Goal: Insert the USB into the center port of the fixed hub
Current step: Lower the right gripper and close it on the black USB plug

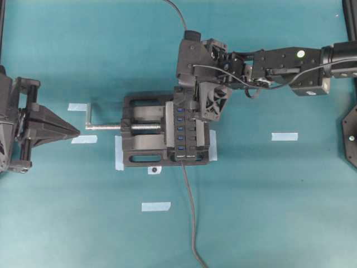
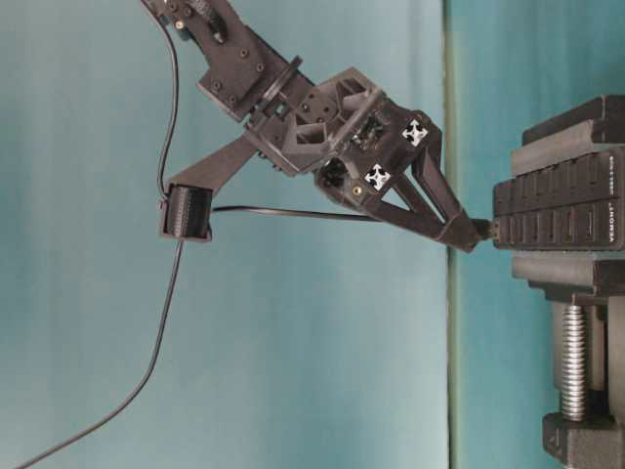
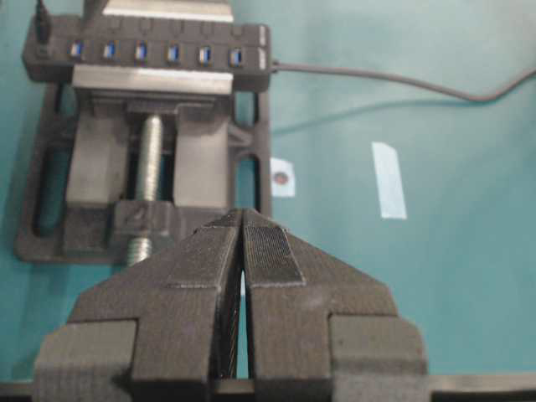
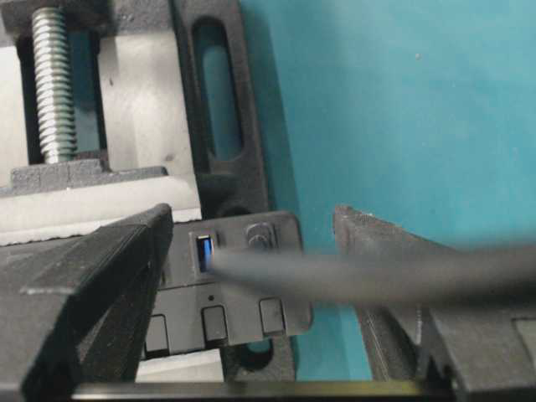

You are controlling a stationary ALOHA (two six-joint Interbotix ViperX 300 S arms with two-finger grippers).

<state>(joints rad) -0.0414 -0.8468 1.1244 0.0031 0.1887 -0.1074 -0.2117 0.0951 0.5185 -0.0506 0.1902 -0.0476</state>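
Observation:
Next, my right gripper grips the USB by its cable-end housing to fit the USB into the hub's center port.
The fixed hub (image 1: 189, 139) is a narrow black bar with blue ports, clamped in a vise. In the left wrist view the hub (image 3: 264, 50) shows six bare blue ports. The USB (image 3: 39, 21) stands in the end slot at far left, and the center port (image 3: 141, 52) is bare. My right gripper (image 4: 251, 222) is open. Its fingers straddle the blurred thin cable (image 4: 377, 276), which ends at that end slot without touching them. From table level its tips (image 2: 467, 234) sit just behind the USB (image 2: 483, 232) at the hub face (image 2: 562, 210). My left gripper (image 3: 243, 216) is shut and empty, left of the vise.
The black vise (image 1: 142, 151) has a silver screw (image 1: 111, 127) and crank pointing toward my left gripper (image 1: 75, 132). The hub's thicker grey cable (image 1: 189, 212) trails to the near edge. Tape strips (image 1: 284, 136) lie on the teal table.

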